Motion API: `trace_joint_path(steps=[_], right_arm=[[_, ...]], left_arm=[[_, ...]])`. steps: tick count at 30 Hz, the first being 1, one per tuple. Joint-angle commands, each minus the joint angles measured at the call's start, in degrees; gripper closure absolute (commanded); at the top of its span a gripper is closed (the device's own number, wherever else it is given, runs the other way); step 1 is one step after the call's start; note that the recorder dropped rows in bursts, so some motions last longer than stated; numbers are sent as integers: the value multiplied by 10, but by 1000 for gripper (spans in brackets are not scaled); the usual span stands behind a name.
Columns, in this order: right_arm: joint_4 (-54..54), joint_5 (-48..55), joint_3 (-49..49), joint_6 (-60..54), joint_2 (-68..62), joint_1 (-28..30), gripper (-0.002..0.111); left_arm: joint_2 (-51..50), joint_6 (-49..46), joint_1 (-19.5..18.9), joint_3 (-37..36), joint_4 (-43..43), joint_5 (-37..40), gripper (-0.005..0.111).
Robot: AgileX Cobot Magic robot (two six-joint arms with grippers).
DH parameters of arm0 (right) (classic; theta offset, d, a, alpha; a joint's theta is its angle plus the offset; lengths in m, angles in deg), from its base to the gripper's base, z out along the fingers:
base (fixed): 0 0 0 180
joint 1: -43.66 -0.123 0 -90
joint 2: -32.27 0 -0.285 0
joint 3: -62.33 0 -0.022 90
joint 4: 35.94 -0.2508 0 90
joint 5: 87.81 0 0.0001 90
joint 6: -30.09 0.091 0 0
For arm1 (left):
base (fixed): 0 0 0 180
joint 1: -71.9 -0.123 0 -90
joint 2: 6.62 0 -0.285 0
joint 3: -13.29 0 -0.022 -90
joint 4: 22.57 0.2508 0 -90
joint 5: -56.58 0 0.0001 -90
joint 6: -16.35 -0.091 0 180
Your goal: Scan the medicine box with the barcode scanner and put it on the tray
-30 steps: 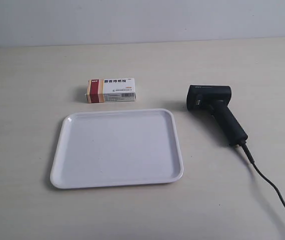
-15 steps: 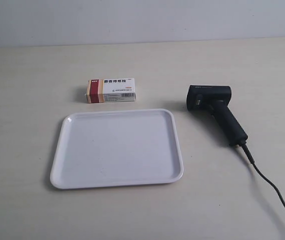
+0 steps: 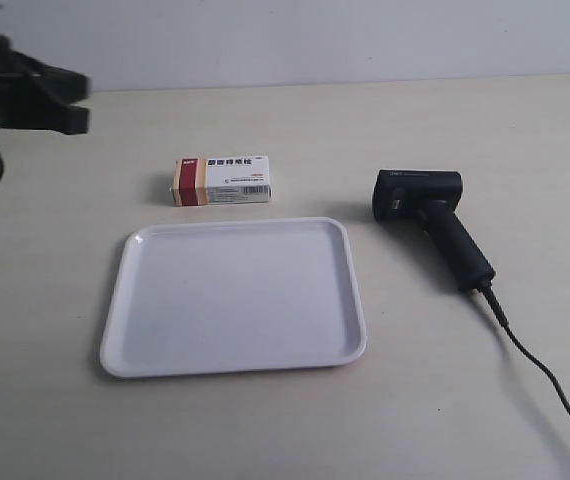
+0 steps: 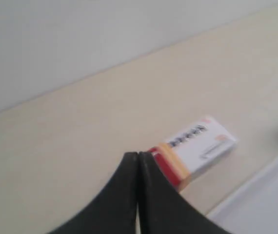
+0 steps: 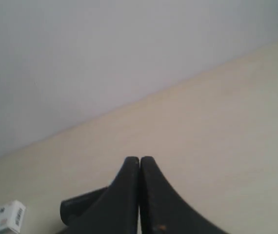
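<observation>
Next, my left gripper takes hold of the medicine box by its red-and-orange banded end (image 3: 190, 182). That leaves the medicine box's printed barcode (image 3: 255, 189) free to scan.
The medicine box (image 3: 221, 180) lies flat on the table just behind the white tray (image 3: 125, 330), red and orange band at its left end. The black barcode scanner (image 3: 430, 220) lies on its side to the right of the tray, its cable (image 3: 545, 375) trailing to the lower right. The arm at the exterior view's left shows at the top left corner, its gripper (image 3: 75, 103) well away from the box. In the left wrist view my left gripper (image 4: 138, 155) is shut and empty, with the medicine box (image 4: 197, 146) beyond it. My right gripper (image 5: 139, 159) is shut and empty; the scanner (image 5: 80, 207) shows partly behind it.
A pale wall rises behind the table's far edge (image 3: 365, 80). A tray corner (image 4: 266, 195) shows in the left wrist view. One end of the medicine box (image 5: 5, 217) shows in the right wrist view. The right arm is out of the exterior view.
The arm at the exterior view's left has entered the picture at the top left corner. The box, tray and scanner have not moved.
</observation>
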Motion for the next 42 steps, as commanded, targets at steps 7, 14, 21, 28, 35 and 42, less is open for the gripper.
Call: trace_joint_path(steps=[7, 14, 21, 28, 35, 42], right_arm=[[24, -167, 3, -12, -200, -90, 108], [33, -213, 3, -11, -265, -96, 108], [33, -224, 3, -11, -278, -96, 108], [53, -225, 3, -10, -278, -96, 108], [249, -84, 86, 131, -365, -138, 78], [254, -84, 162, 76, -503, -170, 21]], left_arm=[[-256, 138, 33, 275, 225, -186, 80], [-346, 31, 38, 308, 225, -182, 2], [-426, -67, 39, 347, 182, -163, 2], [-465, -56, 39, 380, 191, -203, 87], [-280, -20, 44, 329, 225, -375, 105], [-133, -103, 63, 152, 225, -379, 105]])
